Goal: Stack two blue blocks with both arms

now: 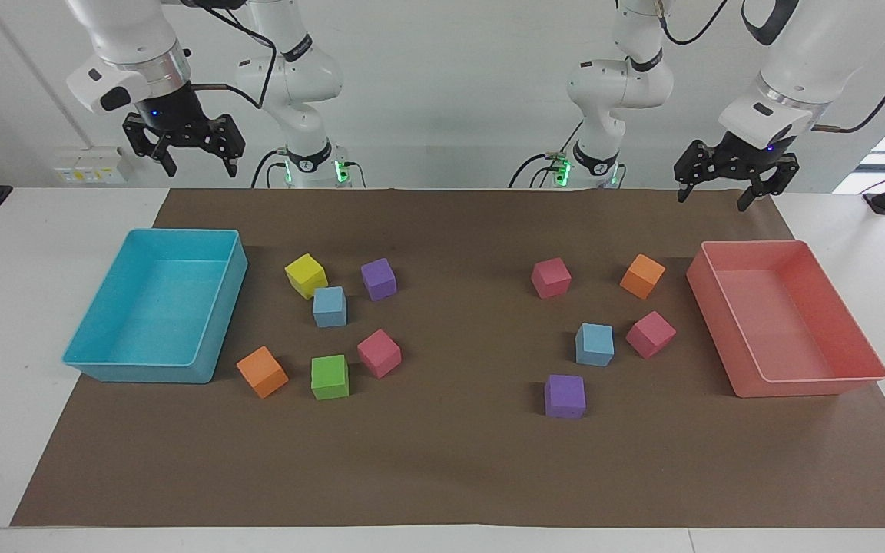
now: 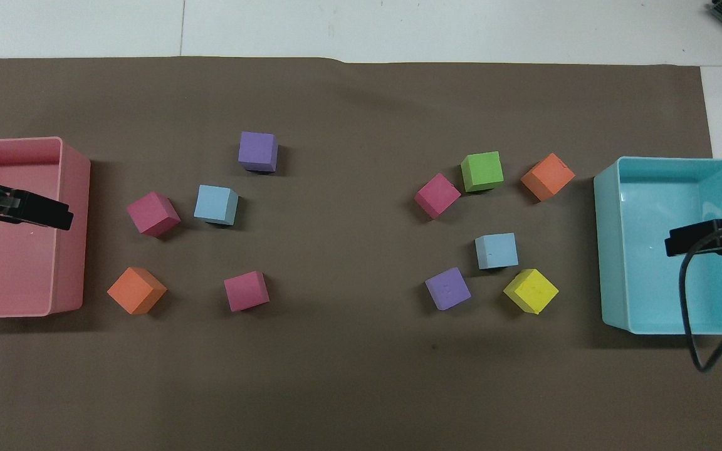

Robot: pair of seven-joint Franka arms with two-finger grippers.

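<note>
The two blue blocks are to be stacked. My right gripper will next grab the blue block beside the yellow cube by its sides.
Two sky-blue blocks lie apart on the brown mat. One blue block sits beside a yellow cube and a purple cube, toward the right arm's end. The other blue block sits beside a pink cube, toward the left arm's end. My right gripper is open and empty, high over the turquoise bin. My left gripper is open and empty, high over the pink bin. In the overhead view one finger of each shows, the left one and the right one.
Around the blue blocks lie a yellow cube, two purple cubes, three pink cubes, two orange cubes and a green cube. Bare mat lies between the two clusters.
</note>
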